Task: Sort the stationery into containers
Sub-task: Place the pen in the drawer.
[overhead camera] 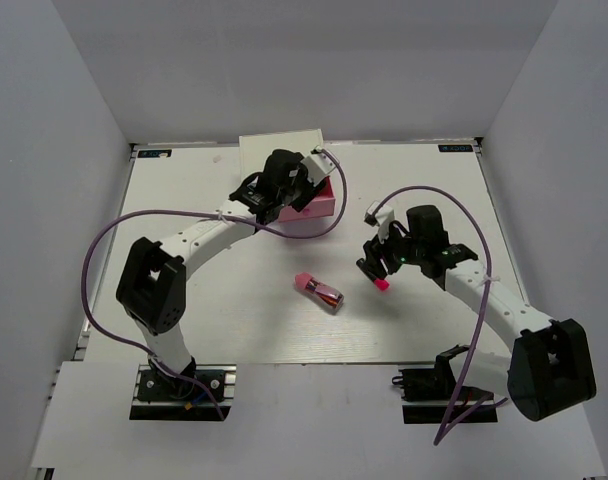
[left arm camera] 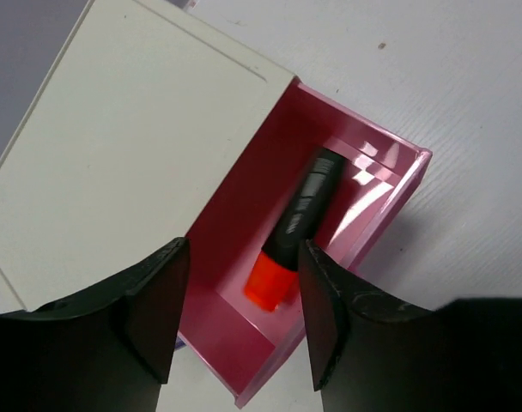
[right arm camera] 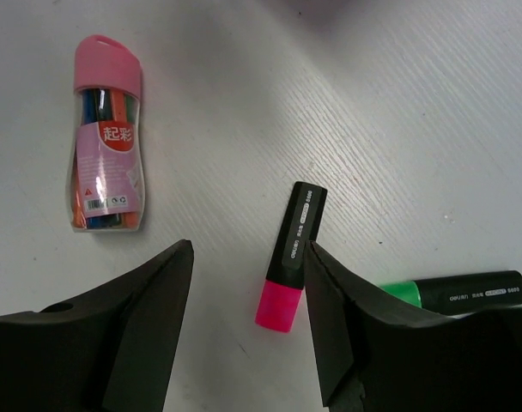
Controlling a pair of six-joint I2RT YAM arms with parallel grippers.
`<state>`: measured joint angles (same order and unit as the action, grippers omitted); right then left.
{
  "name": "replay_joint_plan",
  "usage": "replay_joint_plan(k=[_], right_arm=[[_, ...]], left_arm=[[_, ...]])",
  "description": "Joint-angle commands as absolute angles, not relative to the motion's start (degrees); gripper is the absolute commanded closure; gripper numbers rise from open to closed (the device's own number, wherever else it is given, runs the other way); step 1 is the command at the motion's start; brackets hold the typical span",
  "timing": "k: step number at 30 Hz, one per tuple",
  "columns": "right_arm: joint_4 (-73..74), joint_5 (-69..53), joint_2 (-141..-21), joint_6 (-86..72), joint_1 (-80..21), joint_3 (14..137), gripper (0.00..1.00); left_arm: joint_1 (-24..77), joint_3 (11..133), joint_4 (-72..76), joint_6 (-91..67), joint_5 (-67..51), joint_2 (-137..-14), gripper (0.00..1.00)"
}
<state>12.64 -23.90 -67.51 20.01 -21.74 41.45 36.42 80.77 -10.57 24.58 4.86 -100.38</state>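
My right gripper will next grab the magenta-ended marker by its body [right arm camera: 288, 266] beside the magenta, so its black end can enter the drawer.
The white cabinet [overhead camera: 280, 143] stands at the back with its pink drawer [overhead camera: 319, 210] pulled out. In the left wrist view the orange-ended marker [left arm camera: 294, 232] lies inside the pink drawer [left arm camera: 390, 193]. My left gripper [left arm camera: 242, 318] hovers over the drawer, open and empty. My right gripper [right arm camera: 248, 330] is open above the magenta-ended marker [right arm camera: 291, 257], which lies on the table between the jaws. The green-ended marker [right arm camera: 454, 290] lies just right of it. The pink-capped tube [right arm camera: 106, 133] lies to the left; it also shows in the top view [overhead camera: 319, 291]. The purple piece is not in view.
The white table [overhead camera: 224, 300] is boxed in by grey walls on three sides. Purple cables loop off both arms.
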Motion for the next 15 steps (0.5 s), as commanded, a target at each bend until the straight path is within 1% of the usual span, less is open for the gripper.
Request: replay_joint_plan(k=[1, 2, 4, 5, 8, 9, 11, 13, 15], right_arm=[[13.27, -22.59, -68.20, 21.88, -21.36, 44.56, 0.40], [13.27, -22.41, -68.46, 21.97, -21.62, 44.47, 0.40], [14.06, -21.89, -68.99, 22.94, -21.53, 44.82, 0.38], [14.41, -21.62, -69.34, 24.24, -21.53, 45.00, 0.38], [15.90, -21.10, -70.66, 26.70, -21.71, 44.91, 0.37], [16.78, -21.01, -71.19, 27.24, -21.53, 45.00, 0.37], [18.09, -21.35, -72.85, 28.73, -21.88, 45.17, 0.37], [20.98, -21.10, -74.26, 29.27, -22.15, 46.49, 0.37], [22.58, -20.83, -77.77, 28.83, -21.97, 47.90, 0.32]], left_arm=[[36.04, 80.07, -8.09, 24.52, 6.67, -96.77, 0.35], [36.04, 80.07, -8.09, 23.83, 6.68, -96.16, 0.33], [36.04, 80.07, -6.25, 23.12, 8.43, -95.02, 0.18], [36.04, 79.46, -5.46, 23.12, 8.44, -95.01, 0.14], [36.04, 79.45, -2.55, 22.07, 9.14, -92.03, 0.08], [36.04, 79.45, -2.55, 21.36, 9.14, -91.41, 0.08], [36.04, 79.45, -1.15, 19.44, 9.67, -89.66, 0.04], [36.56, 79.45, -2.53, 13.82, 11.07, -86.32, 0.01], [36.56, 79.98, -5.70, 6.03, 10.03, -82.38, 0.01]])
